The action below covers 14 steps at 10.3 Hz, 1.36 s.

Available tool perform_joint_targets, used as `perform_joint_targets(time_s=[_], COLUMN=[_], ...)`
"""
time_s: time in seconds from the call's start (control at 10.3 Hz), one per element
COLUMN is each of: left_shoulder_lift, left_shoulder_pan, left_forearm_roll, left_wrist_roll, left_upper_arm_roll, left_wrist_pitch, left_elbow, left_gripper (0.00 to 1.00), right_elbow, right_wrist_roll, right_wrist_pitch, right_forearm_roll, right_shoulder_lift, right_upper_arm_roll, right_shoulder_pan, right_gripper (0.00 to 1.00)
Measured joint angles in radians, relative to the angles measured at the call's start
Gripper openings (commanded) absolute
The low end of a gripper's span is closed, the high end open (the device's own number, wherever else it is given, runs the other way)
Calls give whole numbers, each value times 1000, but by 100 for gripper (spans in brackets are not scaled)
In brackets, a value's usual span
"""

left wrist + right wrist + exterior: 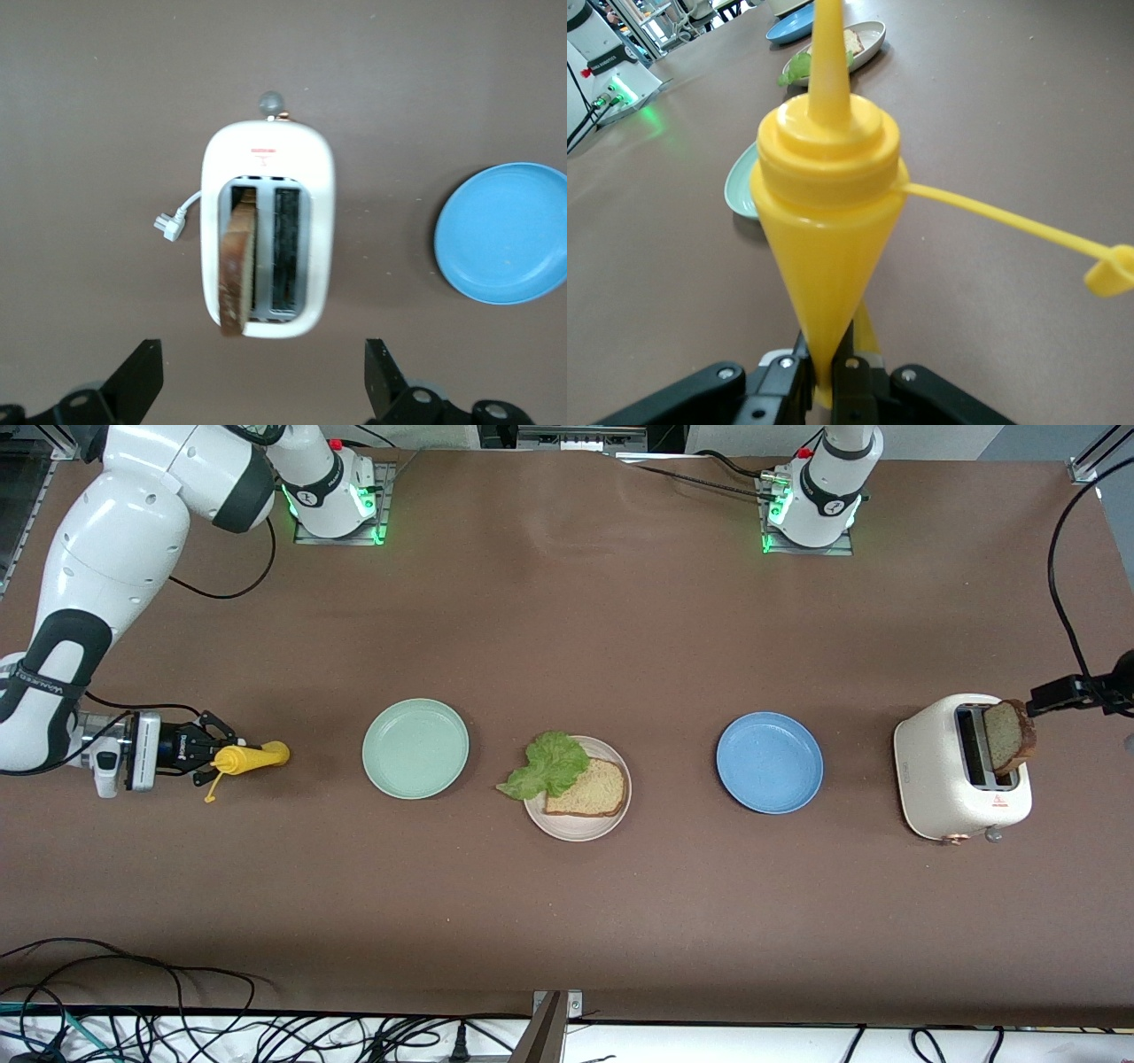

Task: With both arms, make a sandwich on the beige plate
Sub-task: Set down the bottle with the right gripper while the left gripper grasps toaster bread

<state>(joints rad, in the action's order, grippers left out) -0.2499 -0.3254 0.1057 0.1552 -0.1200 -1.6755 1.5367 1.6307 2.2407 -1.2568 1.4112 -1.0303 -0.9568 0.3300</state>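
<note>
The bread slice has its crust edge jutting from the toaster slot (pixel 1022 730). My left gripper will pick up the slice by that edge next, to top the sandwich on the beige plate (pixel 578 822).
The beige plate (pixel 578 822) holds one bread slice (pixel 586 788), with a green lettuce leaf (pixel 549 766) lying partly on it and hanging over the rim. A second bread slice (pixel 1010 735) (pixel 237 266) sticks up out of a slot in the white toaster (pixel 961 771) (pixel 266 177). My left gripper (pixel 1054 691) (pixel 261 381) hangs open above the table beside the toaster, nothing between its fingers. My right gripper (pixel 199 755) (pixel 830 376) is shut on the base of a yellow squeeze bottle (pixel 248 758) (pixel 828 221), held sideways near the right arm's end of the table.
A mint-green plate (pixel 415 747) (pixel 740 186) lies between the bottle and the beige plate. A blue plate (pixel 769 762) (pixel 505 232) lies between the beige plate and the toaster. The bottle's cap (pixel 1109 270) dangles on its tether. The toaster's plug (pixel 168 224) lies on the table.
</note>
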Motion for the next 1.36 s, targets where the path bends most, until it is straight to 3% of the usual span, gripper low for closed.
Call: perform_joint_targets(time_s=[0.49,0.58,0.68,0.78,0.87,0.97,1.07,1.17,1.26,1.36], left_shoulder_lift=[-124,-134,-138,-138,-138,-138,-138,-138,-138,-136], left_shoulder_pan=[-44,-44,-47,-52,-57,-61,-63,-63,-63,-63], left_forearm_roll=[0,0,0,0,0,0,0,0,0,0], left_wrist_roll=[93,95,95,96,98,101,103,104,104,104], left_upper_arm_roll=[-1,-2,-2,-2,-2,-2,-2,-2,-2,-2], left_wrist_pitch=[-97,-105,-110,-118,-131,-141,-150,-153,-154,-156], left_elbow=[15,36,63,85,100,114,126,133,134,133], left_gripper=[100,95,86,54,25,3,0,0,0,0], right_elbow=[0,0,0,0,0,0,0,0,0,0], right_wrist_roll=[151,175,199,213,218,221,223,223,223,223], right_wrist_pitch=[-57,-71,-84,-91,-93,-95,-95,-96,-97,-100], right_forearm_roll=[6,6,6,6,6,6,6,6,6,6], right_shoulder_lift=[-2,-2,-2,-2,-1,-1,-1,-1,-1,-1], right_upper_arm_roll=[46,52,54,54,54,54,54,54,59,64], right_shoulder_pan=[-21,-25,-27,-28,-27,-27,-28,-28,-28,-28], right_gripper=[0,0,0,0,10,22,55,82,95,100])
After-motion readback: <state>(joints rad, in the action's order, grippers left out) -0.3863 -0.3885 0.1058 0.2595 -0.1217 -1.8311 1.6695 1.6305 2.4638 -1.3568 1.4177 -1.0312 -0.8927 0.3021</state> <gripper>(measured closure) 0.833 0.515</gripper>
